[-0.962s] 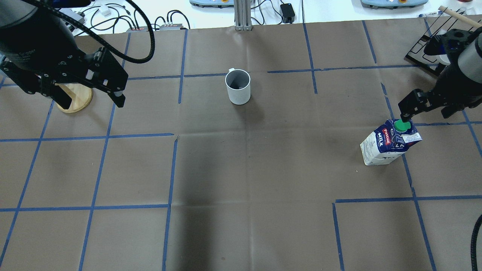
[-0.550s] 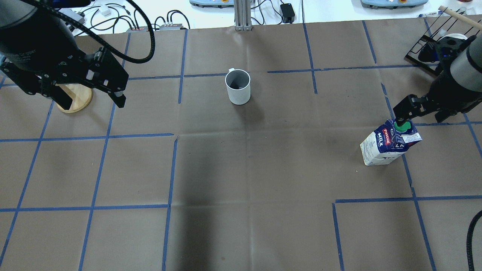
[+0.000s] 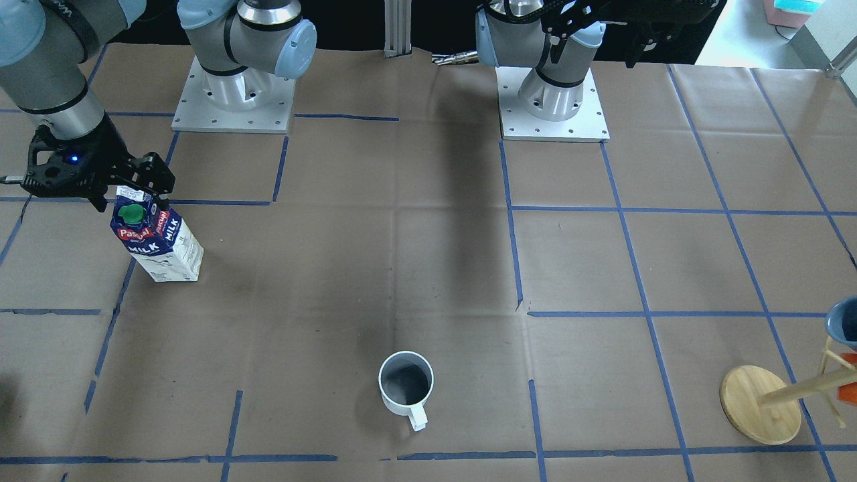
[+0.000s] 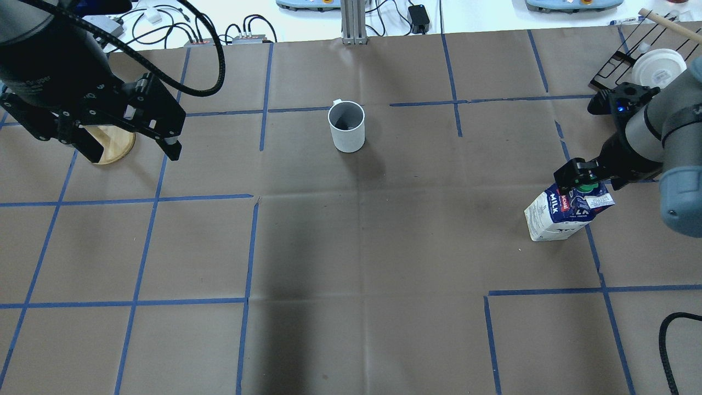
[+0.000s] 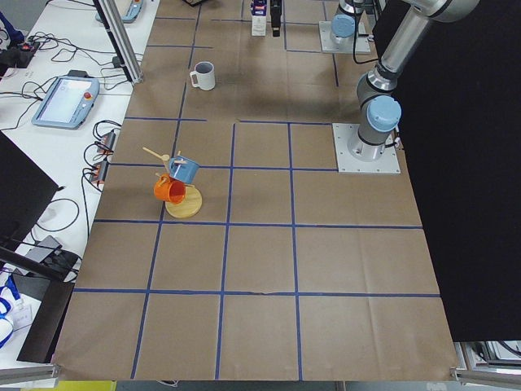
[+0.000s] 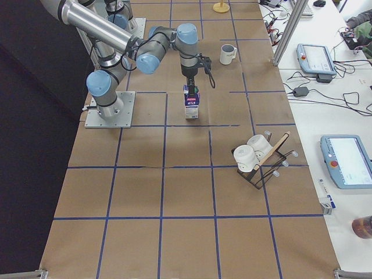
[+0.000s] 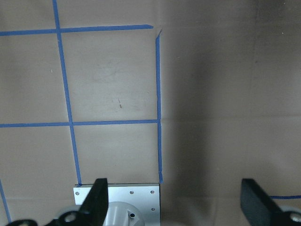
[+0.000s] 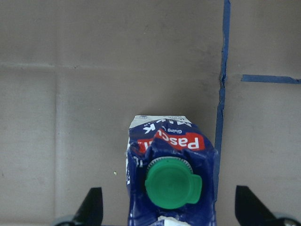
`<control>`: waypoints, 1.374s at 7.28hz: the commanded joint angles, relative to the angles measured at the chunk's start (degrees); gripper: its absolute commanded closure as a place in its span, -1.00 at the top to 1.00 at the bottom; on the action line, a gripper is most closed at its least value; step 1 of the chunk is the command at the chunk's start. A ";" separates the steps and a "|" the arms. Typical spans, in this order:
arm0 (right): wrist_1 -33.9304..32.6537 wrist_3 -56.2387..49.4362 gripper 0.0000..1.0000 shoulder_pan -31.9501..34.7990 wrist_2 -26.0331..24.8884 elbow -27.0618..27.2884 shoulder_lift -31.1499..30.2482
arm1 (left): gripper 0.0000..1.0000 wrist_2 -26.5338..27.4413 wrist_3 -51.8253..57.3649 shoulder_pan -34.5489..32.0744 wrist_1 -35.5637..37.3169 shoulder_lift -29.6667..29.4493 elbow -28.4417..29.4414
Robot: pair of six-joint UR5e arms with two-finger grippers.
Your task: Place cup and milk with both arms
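Observation:
My right gripper grabs the milk carton by its gable top next. Then the milk goes by the cup.
The cup is a white mug with a dark inside, standing upright at the table's far middle; it also shows in the front view. The milk is a navy and white carton with a green cap, standing on the right; it also shows in the front view. My right gripper is open just above the carton top. In the right wrist view the milk sits between the two spread fingers. My left gripper is open and empty, high over the left side, far from the cup.
A wooden mug tree with a blue and an orange cup stands under my left arm. A black wire rack with white cups sits at the far right. The two arm bases are bolted to the table.
My right gripper has moved almost straight down, from higher above the milk to just over the carton top. The left gripper has hardly moved. Cup and milk stand as before.

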 commanded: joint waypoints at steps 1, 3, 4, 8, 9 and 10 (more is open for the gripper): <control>-1.30 -0.17 1.00 0.00 0.39 0.05 2.23 | 0.99 0.08 0.42 0.00 -0.26 0.03 -0.09; -1.30 -0.08 0.96 0.00 -0.31 0.05 2.41 | 0.99 0.08 0.59 -0.09 -0.52 1.51 -2.62; -1.30 0.00 0.45 0.00 -0.32 0.05 2.41 | 0.99 -0.18 0.68 0.26 0.09 2.57 -4.73; -0.78 0.09 0.11 0.00 -0.49 -1.00 1.63 | 0.99 -0.54 0.68 2.99 0.00 2.76 -5.01; 0.53 0.27 0.14 0.09 -0.58 -2.83 1.27 | 0.99 -0.54 0.77 2.99 0.09 2.93 -5.45; 7.59 0.27 0.14 0.09 -1.10 -8.07 1.18 | 0.99 -0.63 0.77 2.99 0.09 2.85 -5.45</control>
